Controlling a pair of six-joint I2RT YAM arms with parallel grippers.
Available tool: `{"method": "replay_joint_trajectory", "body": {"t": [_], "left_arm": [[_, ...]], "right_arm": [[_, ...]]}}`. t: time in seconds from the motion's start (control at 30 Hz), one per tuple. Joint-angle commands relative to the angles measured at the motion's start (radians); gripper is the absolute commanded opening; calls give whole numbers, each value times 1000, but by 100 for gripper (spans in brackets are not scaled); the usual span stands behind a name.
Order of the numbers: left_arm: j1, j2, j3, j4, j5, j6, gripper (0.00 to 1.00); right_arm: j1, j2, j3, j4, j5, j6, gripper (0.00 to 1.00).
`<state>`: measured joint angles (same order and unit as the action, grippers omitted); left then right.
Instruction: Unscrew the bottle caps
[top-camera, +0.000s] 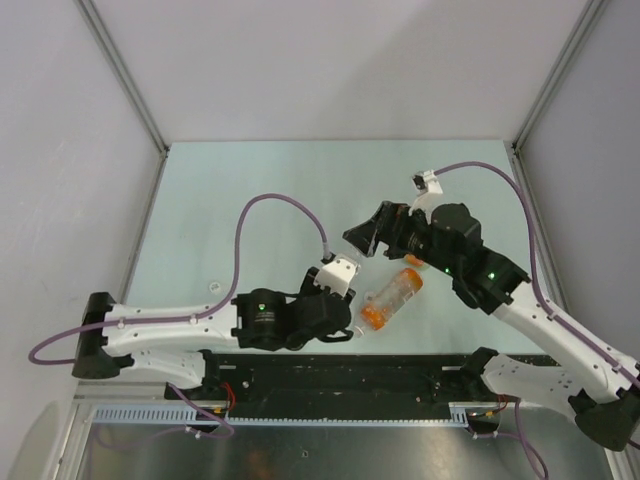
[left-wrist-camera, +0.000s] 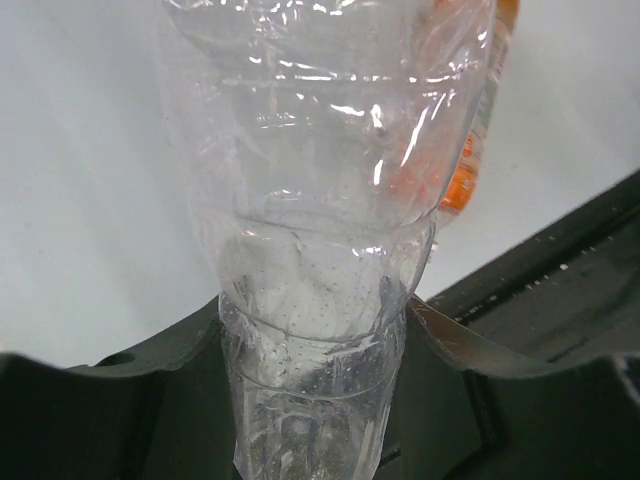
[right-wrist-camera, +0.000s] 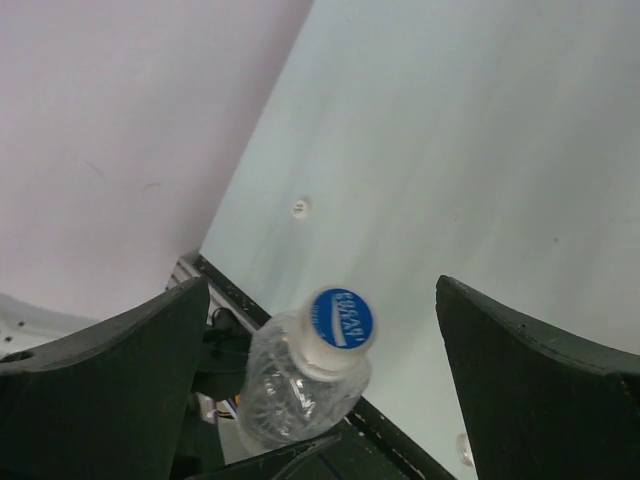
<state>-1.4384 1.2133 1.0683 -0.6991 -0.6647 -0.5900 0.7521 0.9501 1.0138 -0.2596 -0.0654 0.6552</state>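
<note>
The cap needs to be unscrewed from the bottle, so my right gripper should next grab the cap by its white side (right-wrist-camera: 334, 336), with my fingers on opposite sides.
My left gripper (left-wrist-camera: 315, 365) is shut on the lower end of a clear bottle (left-wrist-camera: 320, 200) and holds it up off the table. The bottle's cap (right-wrist-camera: 340, 318) has a white side and a blue printed top, and it sits on the neck. My right gripper (right-wrist-camera: 322, 300) stands wide open around the cap, with its fingers (right-wrist-camera: 120, 380) clear of it on both sides. From above, the left gripper (top-camera: 345, 270) and the right gripper (top-camera: 362, 240) meet mid-table. An orange bottle (top-camera: 392, 298) lies on its side just right of them.
A small white loose cap (right-wrist-camera: 300, 207) lies on the pale table (top-camera: 260, 190), behind the left arm (top-camera: 213, 285). A black rail (top-camera: 400, 375) runs along the near edge. Grey walls close in the left, right and back.
</note>
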Motion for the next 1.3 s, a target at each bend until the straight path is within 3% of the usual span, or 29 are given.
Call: {"method": "replay_joint_trajectory", "body": {"t": [0.0, 0.2, 0.4, 0.6, 0.9, 1.0, 1.27], "left_arm": [[-28, 59, 106, -129, -179, -89, 0], [-54, 134, 173, -202, -235, -110, 0], [-70, 143, 185, -220, -248, -122, 0], [-72, 139, 187, -233, -254, -129, 0], [-70, 168, 189, -241, -234, -136, 0], [-64, 176, 188, -239, -199, -133, 0], [-6, 205, 178, -215, -6, -75, 0]], "right_arm": [[9, 37, 60, -67, 63, 19, 99], [8, 35, 62, -66, 51, 50, 91], [8, 19, 61, -51, 19, 51, 59], [10, 31, 60, -49, -23, 53, 50], [10, 31, 59, -47, -50, 34, 5], [10, 28, 54, -39, -55, 11, 1], [9, 15, 31, 15, -114, -68, 0]]}}
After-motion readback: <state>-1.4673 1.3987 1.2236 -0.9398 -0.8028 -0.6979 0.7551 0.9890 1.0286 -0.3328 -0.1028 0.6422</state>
